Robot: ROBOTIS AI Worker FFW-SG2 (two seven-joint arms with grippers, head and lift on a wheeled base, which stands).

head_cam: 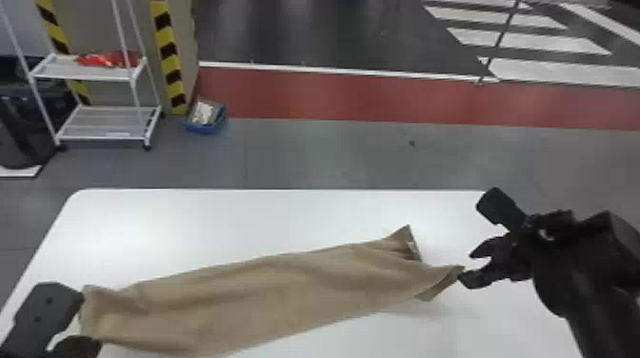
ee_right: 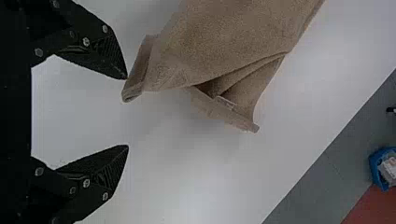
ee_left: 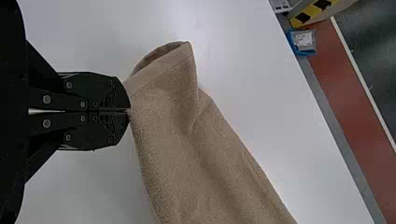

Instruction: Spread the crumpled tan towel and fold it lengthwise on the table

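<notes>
The right gripper takes hold of the towel by its loose end corner (head_cam: 451, 276) next, since that corner stands up while the towel's long strip (head_cam: 276, 293) lies slack.
The tan towel (head_cam: 266, 300) lies as a long, slightly wavy strip slanting across the table. At its left end sits my left gripper (head_cam: 90, 343), low in the head view. In the left wrist view the left gripper (ee_left: 128, 111) is shut on an edge of the towel (ee_left: 187, 135), beside a folded-over corner. My right gripper (head_cam: 466, 268) stands open at the towel's right end. In the right wrist view the right gripper (ee_right: 126, 112) has nothing between its fingers; one fingertip is close to a towel corner (ee_right: 135, 86), and another corner hangs with a loose fold.
The white table (head_cam: 214, 223) has its far edge across the middle of the head view. Beyond it on the floor are a white rack (head_cam: 90, 71) with a red item on its shelf and a blue bin (head_cam: 205, 127) by a striped pillar.
</notes>
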